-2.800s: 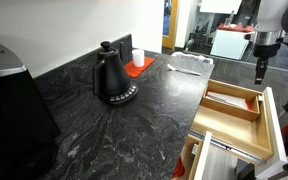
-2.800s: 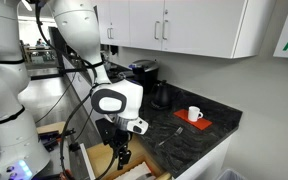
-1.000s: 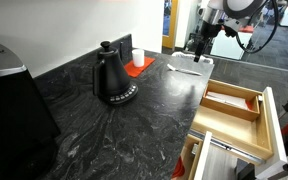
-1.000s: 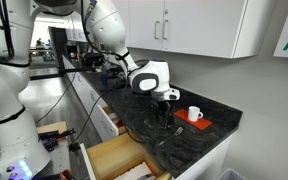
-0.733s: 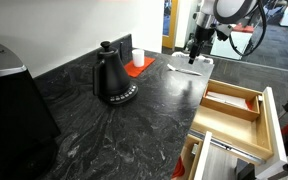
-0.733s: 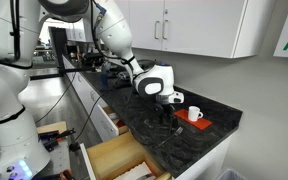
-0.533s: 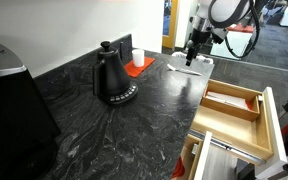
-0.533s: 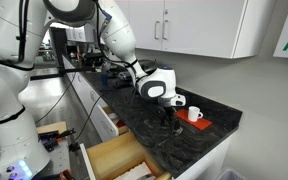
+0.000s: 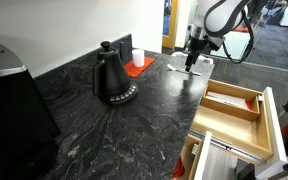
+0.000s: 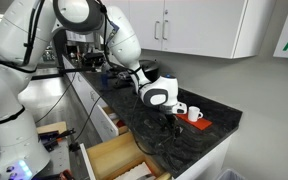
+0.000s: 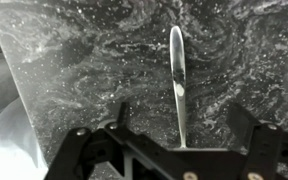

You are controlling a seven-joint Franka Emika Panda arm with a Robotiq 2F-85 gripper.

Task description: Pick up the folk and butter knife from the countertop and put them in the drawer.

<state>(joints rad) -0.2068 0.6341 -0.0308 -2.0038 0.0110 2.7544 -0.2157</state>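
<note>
The gripper needs to close on the knife now: the wrist view shows the knife's near end (image 11: 182, 127) between the robot's fingers, and an exterior view shows the fingers down at the countertop.
A slim silver knife (image 11: 177, 70) lies flat on the dark veined countertop (image 9: 134, 125). In the wrist view it runs straight between my gripper's (image 11: 182, 128) two open fingers, which straddle its near end without closing on it. In both exterior views my gripper (image 9: 190, 60) (image 10: 172, 124) hangs low over the far end of the countertop (image 10: 189, 142). The light-wood drawer (image 9: 231, 110) (image 10: 114, 158) stands pulled out below the counter edge.
A black kettle (image 9: 112, 76) stands mid-counter. A white cup on a red mat (image 9: 137, 62) (image 10: 194, 115) sits by the wall. A black appliance (image 9: 9, 105) fills the near left. A pale translucent bin (image 11: 4, 110) stands beyond the countertop's end. Another pull-out with white and metal parts (image 9: 229, 160) is open.
My arm has swung from above the open drawer to the far end of the countertop and is now over the knife. The gripper stays open.
</note>
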